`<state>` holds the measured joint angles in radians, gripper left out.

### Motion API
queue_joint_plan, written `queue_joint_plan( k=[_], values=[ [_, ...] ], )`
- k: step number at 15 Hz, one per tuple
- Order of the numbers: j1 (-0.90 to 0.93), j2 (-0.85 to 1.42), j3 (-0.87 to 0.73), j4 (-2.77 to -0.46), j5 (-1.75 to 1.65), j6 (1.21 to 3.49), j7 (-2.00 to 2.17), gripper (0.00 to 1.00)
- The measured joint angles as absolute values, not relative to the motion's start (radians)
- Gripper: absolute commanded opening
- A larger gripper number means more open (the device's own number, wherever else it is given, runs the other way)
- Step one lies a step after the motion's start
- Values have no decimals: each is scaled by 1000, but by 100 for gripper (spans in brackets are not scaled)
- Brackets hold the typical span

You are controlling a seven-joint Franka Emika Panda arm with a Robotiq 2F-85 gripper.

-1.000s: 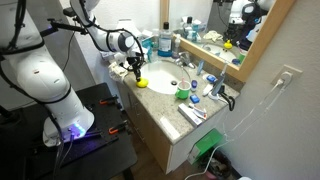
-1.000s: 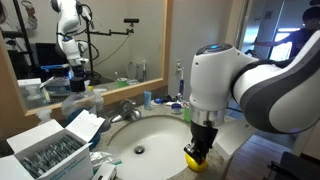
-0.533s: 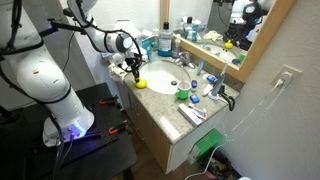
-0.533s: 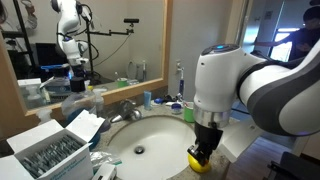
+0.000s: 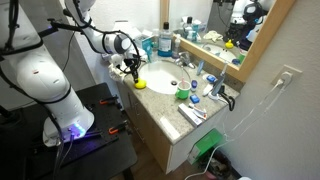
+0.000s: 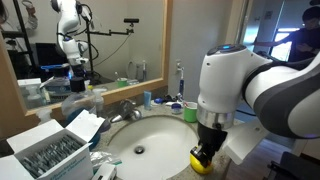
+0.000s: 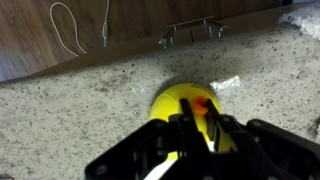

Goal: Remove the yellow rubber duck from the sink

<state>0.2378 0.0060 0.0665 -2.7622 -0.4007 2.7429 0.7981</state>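
Observation:
The yellow rubber duck's bottom is touching the speckled countertop just inside the countertop's front edge, so the robot's gripper will let go of the duck.
The yellow rubber duck, with an orange beak, sits between my gripper's black fingers in the wrist view, over the beige speckled countertop. In both exterior views the duck is under the gripper, at the counter edge outside the white oval sink. The fingers are shut on the duck. A chrome faucet stands behind the basin.
A green round container and several toiletries crowd the counter beside the sink. A box of items sits near the basin. A mirror hangs behind. The counter edge drops to a wooden cabinet with a handle.
My gripper has carried the duck a little further away from the basin, toward the counter's outer edge.

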Motion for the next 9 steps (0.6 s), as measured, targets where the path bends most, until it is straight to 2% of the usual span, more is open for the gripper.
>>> queue_joint_plan(
  k=[9],
  values=[
    [238, 6, 62, -2770, -401, 2764, 798, 4]
  ],
)
